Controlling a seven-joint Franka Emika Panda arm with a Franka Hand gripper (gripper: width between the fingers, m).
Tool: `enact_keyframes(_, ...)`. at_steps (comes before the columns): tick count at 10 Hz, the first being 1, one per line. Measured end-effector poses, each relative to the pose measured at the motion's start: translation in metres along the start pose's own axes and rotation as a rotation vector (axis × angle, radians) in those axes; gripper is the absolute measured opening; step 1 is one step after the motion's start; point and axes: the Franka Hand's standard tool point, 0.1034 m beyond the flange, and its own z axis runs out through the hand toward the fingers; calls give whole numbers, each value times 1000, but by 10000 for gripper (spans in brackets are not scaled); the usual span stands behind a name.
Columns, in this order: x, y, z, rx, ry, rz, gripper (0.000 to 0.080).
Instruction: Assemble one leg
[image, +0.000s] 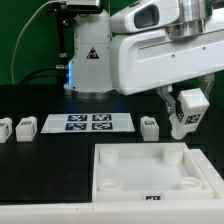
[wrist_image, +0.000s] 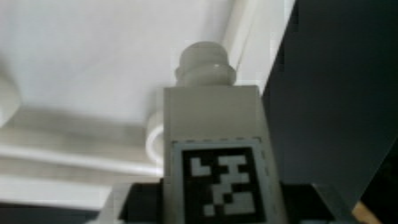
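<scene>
The leg I am holding hangs tilted above the white tray-like piece in the exterior view and would drop if my gripper opened now, so I should keep holding it and lower it about 5 cm first, then let go.
My gripper is shut on a leg, a small white post with a black-and-white tag, and holds it in the air above the far right corner of the large white tray-like piece. In the wrist view the held leg points its round peg end toward the white piece, with the dark fingers on either side of it. Three more legs stand on the table: two at the exterior view's left and one beside the marker board.
The marker board lies flat on the black table behind the tray-like piece. The arm's white base stands at the back. The tray-like piece has round sockets in its corners.
</scene>
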Motion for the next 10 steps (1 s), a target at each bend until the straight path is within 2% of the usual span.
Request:
enact_keyframes(2, -14, 14, 3, -63, 165, 12, 292)
enact_keyframes(3, -14, 18, 6, -66, 162, 4, 292)
enact_keyframes(5, 16, 14, 3, -45, 162, -2, 293)
enact_keyframes(6, 25, 12, 6, -43, 180, -2, 294)
enact_keyframes(8, 31, 9, 18, -35, 177, -2, 294)
enact_keyframes(9, 36, 12, 22, -50, 233, -1, 294)
enact_keyframes(10, 33, 9, 29, -47, 231, 2, 294)
